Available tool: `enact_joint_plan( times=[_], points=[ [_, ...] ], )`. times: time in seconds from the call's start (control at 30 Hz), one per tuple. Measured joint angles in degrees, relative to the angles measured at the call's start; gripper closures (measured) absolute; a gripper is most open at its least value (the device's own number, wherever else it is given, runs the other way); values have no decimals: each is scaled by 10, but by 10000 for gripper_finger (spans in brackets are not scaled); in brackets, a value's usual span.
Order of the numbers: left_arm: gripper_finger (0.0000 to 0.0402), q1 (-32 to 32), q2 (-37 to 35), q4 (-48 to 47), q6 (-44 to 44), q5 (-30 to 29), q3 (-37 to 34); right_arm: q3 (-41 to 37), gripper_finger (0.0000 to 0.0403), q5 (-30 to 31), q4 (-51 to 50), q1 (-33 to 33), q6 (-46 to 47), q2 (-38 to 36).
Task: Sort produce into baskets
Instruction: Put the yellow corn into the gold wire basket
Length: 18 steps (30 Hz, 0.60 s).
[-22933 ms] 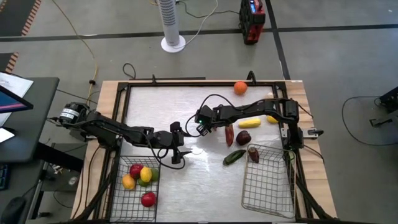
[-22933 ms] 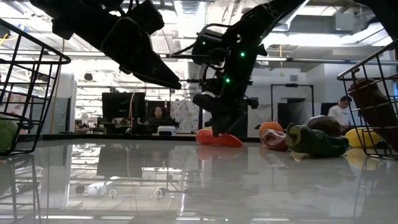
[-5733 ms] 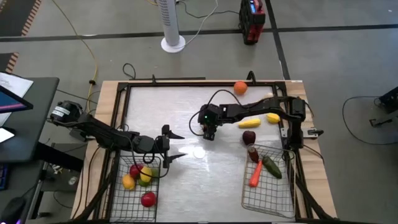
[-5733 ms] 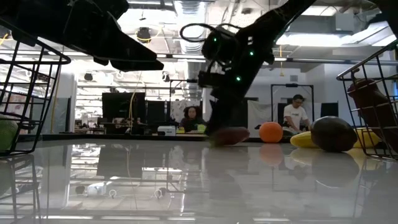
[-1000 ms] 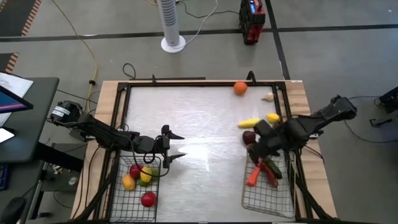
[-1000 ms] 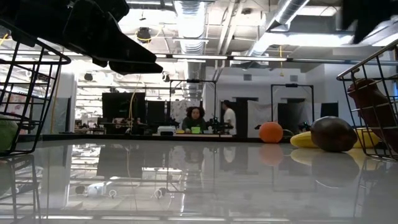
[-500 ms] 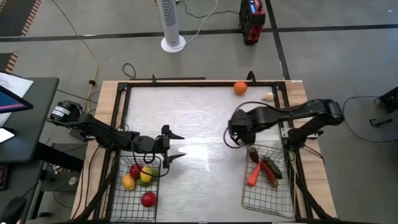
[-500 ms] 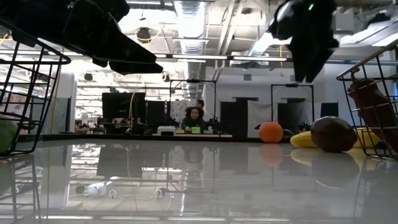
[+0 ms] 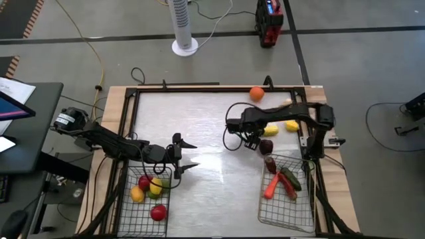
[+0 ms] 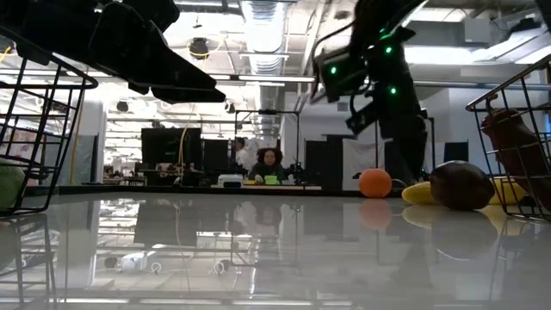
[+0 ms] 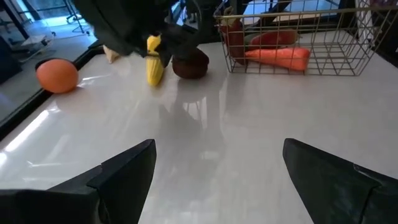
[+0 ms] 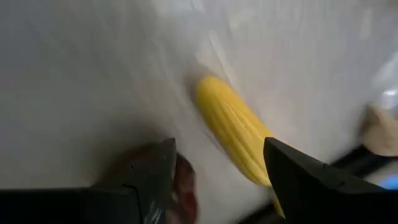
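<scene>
My right gripper's fingers hang above the yellow corn [image 9: 268, 130], so it is too early to close and they would miss the corn. The gripper lowers to the corn first, then closes on it.
My right gripper [image 9: 254, 140] is open and hangs above the table, just left of the yellow corn [image 9: 268, 130] and the dark plum [image 9: 266, 146]. In the right wrist view its fingers [image 12: 217, 149] stand over the corn [image 12: 239, 134] and the plum [image 12: 181, 185] and touch neither. An orange [image 9: 256, 93], a lemon [image 9: 291, 125] and garlic [image 9: 285, 103] lie on the table at the far right. My left gripper [image 9: 184, 154] is open and empty by the left basket [image 9: 126, 212], which holds apples and lemons. The right basket [image 9: 305, 219] holds a carrot [image 9: 271, 186], a cucumber and a red pepper.
A dark frame runs around the white tabletop [image 9: 199, 119]. There is bare table between the two grippers. In the left wrist view the right arm stands over the corn [image 11: 154, 65] and the plum [image 11: 190, 62]. People show in the room behind in the low view.
My right gripper has gone from above the right basket's far edge toward the table's left and far side. It has come down over the corn and the plum. The red pepper has moved into the right basket.
</scene>
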Motion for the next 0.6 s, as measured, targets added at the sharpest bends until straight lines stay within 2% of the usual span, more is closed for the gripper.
enact_joint_plan(
  times=[0.13,0.3,0.47,0.6],
  points=[
    [60,1,0,1,17,-2,0,23,132,29,-42,0,-35,44],
    [60,3,0,0,17,-2,0,27,132,3,-43,-20,-74,80],
    [60,3,0,0,16,-1,0,27,133,2,-45,-32,-105,112],
    [60,3,0,-3,16,-1,0,27,150,-2,-44,-41,-120,125]
  ],
)
